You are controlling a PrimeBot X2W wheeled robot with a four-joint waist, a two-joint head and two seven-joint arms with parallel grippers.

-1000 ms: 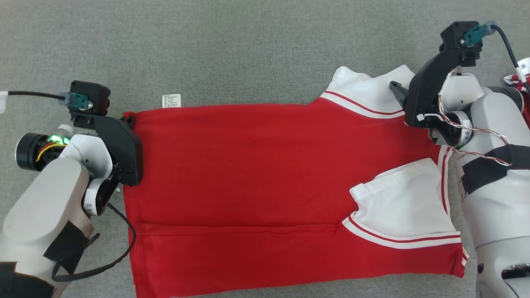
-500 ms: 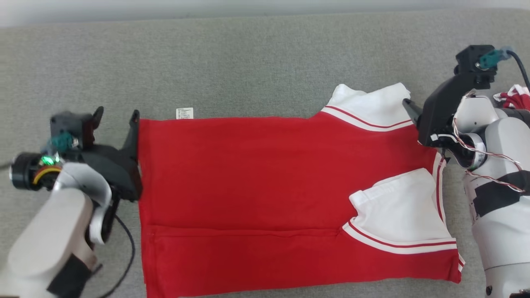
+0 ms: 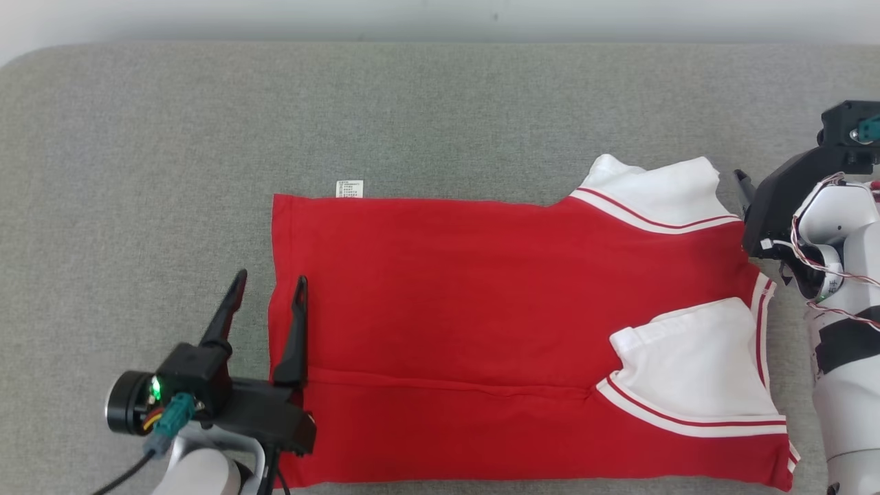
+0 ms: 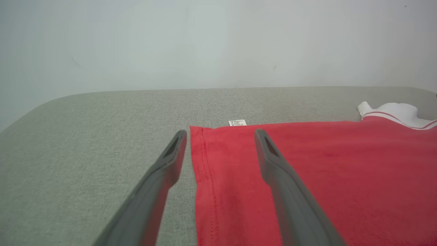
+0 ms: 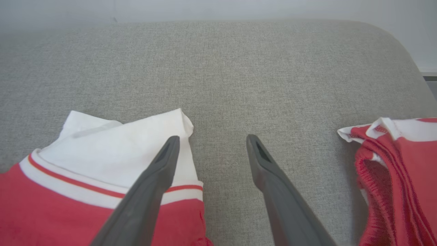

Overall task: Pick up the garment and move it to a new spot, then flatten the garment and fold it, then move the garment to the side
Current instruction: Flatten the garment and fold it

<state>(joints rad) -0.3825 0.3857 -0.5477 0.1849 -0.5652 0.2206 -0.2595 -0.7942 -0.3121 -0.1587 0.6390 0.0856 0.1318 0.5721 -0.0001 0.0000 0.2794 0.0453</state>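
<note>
My right gripper grips the garment by that sleeve's edge (image 3: 716, 185) next, to fold the outstretched white sleeve over the red body (image 3: 462, 280).
The red garment (image 3: 467, 289) lies flat on the grey padded surface (image 3: 206, 124). One white sleeve (image 3: 653, 192) sticks out at its far right, and another white sleeve (image 3: 687, 357) lies folded over the red body. A crease runs along its near part. My left gripper (image 3: 269, 280) is open and straddles the garment's left hem (image 4: 201, 171), one finger over the cloth and one over the bare surface, holding nothing. My right gripper (image 5: 212, 139) is open beside the far sleeve (image 5: 136, 143), its left finger above the sleeve's edge.
A second red and white garment (image 5: 392, 171) lies bunched to the right of my right gripper. A small white label (image 3: 349, 188) pokes out from the far hem. The surface has rounded corners and ends at a pale wall (image 4: 218, 44).
My left gripper has opened, let go of the garment's left corner and drawn back to the near left, fingers pointing away. The head camera has tilted up. The right gripper stays open.
</note>
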